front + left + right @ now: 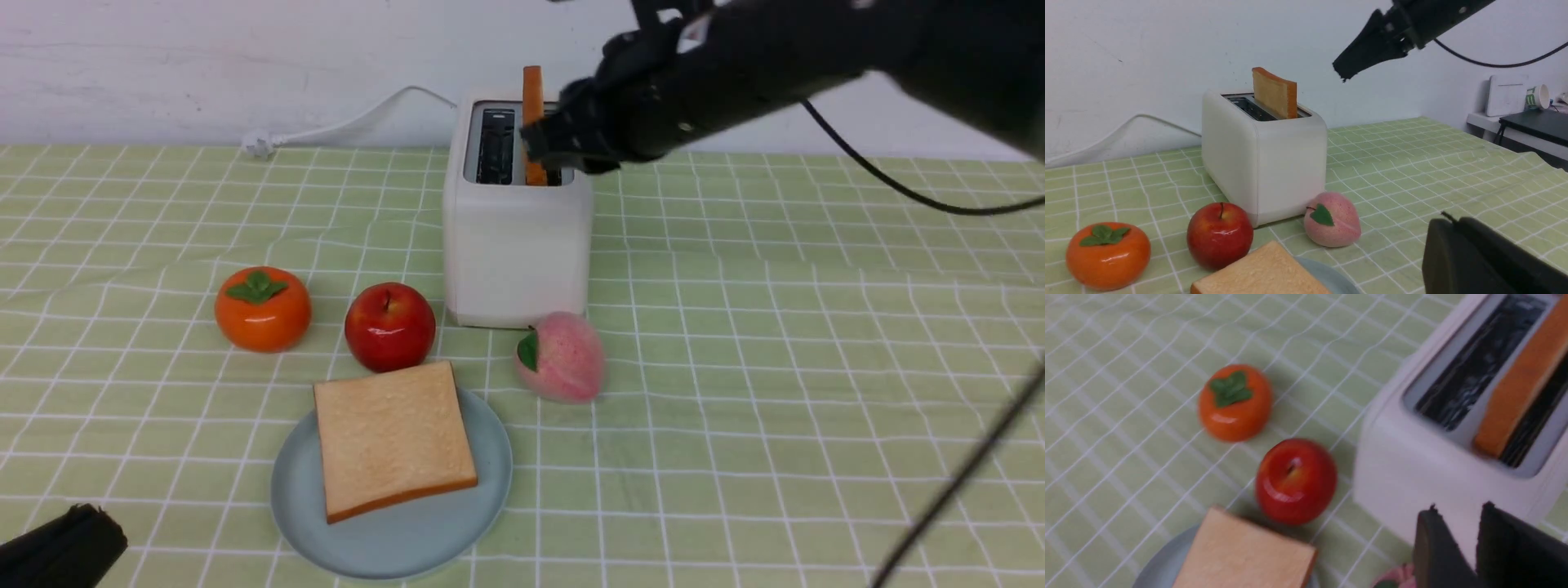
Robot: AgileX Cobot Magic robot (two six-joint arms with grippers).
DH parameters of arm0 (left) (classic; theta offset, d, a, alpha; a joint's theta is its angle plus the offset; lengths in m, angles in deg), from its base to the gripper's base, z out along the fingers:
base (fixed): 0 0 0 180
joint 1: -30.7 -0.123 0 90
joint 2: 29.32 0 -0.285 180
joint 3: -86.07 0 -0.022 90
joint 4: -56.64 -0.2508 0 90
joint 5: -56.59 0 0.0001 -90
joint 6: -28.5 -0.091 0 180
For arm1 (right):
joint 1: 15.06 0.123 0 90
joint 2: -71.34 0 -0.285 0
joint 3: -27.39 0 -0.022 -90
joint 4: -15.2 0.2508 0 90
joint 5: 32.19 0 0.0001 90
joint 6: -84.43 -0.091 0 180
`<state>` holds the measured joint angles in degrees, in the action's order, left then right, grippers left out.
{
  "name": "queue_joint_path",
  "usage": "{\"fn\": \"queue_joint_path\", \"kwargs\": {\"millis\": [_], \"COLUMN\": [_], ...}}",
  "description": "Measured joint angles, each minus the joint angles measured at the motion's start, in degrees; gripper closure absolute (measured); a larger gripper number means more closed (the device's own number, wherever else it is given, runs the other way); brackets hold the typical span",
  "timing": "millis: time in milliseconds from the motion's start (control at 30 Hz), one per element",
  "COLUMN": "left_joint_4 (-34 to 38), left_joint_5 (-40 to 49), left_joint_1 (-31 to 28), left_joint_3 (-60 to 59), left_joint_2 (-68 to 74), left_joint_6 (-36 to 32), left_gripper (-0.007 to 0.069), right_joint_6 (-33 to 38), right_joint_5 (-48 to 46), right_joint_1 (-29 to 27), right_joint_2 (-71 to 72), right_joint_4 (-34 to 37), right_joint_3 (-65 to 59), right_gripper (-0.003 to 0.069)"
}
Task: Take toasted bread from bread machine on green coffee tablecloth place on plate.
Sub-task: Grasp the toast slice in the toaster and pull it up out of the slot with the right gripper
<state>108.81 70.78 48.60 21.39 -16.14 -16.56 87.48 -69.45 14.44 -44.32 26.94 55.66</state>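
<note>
The standing slice has to go from the bread machine onto the plate [384, 547], so my right gripper will next grab it by its protruding top [531, 88].
The white bread machine [517, 237] stands at the back of the green coffee tablecloth [816, 327]. One slice of toasted bread [533, 88] sticks up on edge from its right slot; the left slot is empty. A second slice [392, 439] lies flat on the pale blue plate [384, 547] near the front. My right gripper [1459, 507] hovers just right of the standing slice and above the bread machine, open, with nothing between its fingers. My left gripper [1447, 219] is low at the front left, shut and empty.
An orange persimmon [262, 310], a red apple [389, 327] and a pink peach [561, 357] sit between the bread machine and the plate. The white cord [343, 122] trails left along the wall. A black cable [955, 482] crosses the front right corner.
</note>
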Motion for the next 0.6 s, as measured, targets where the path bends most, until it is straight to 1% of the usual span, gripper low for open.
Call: {"fn": "queue_joint_path", "kwargs": {"millis": [67, 167, 200, 233, 267, 400, 467, 500, 533, 567, 600], "left_joint_4": [0.0, 0.0, 0.0, 0.0, 0.0, 0.1, 0.1, 0.1, 0.1, 0.2, 0.2], "left_joint_5": [0.1, 0.2, 0.2, 0.2, 0.2, 0.2, 0.2, 0.2, 0.2, 0.2, 0.2], "left_joint_1": [0.0, 0.0, 0.0, 0.0, 0.0, 0.0, 0.0, 0.0, 0.0, 0.0, 0.0], "left_joint_3": [-0.1, -0.1, -0.1, -0.1, -0.1, -0.1, -0.1, -0.1, -0.1, -0.1, -0.1], "left_joint_2": [0.0, 0.0, 0.0, 0.0, 0.0, 0.0, 0.0, 0.0, 0.0, 0.0, 0.0], "left_joint_6": [0.0, 0.0, 0.0, 0.0, 0.0, 0.0, 0.0, 0.0, 0.0, 0.0, 0.0], "left_gripper": [0.0638, 0.0638, 0.0638, 0.0638, 0.0638, 0.0638, 0.0638, 0.0638, 0.0638, 0.0638, 0.0638], "right_joint_6": [-5.9, -11.1, -11.3, -12.5, -13.1, -13.7, -13.9, -13.9, -13.9, -13.9, -13.9], "right_joint_5": [1.9, 5.9, 6.2, 8.5, 10.4, 15.2, 17.9, 18.6, 18.7, 19.2, 19.3], "right_joint_1": [0.0, 0.0, 0.0, 0.0, 0.0, 0.0, 0.0, 0.0, 0.0, 0.0, 0.0], "right_joint_2": [-4.4, -9.4, -9.7, -11.5, -12.6, -14.7, -15.8, -16.2, -16.3, -16.6, -16.8], "right_joint_4": [-4.8, -10.9, -10.9, -12.9, -14.0, -15.8, -17.8, -18.8, -18.9, -19.9, -20.9], "right_joint_3": [3.7, 7.5, 7.5, 8.4, 8.7, 8.9, 9.0, 9.0, 9.0, 9.0, 9.0], "right_gripper": [0.0319, 0.0202, 0.0195, 0.0160, 0.0144, 0.0143, 0.0181, 0.0212, 0.0218, 0.0274, 0.0314]}}
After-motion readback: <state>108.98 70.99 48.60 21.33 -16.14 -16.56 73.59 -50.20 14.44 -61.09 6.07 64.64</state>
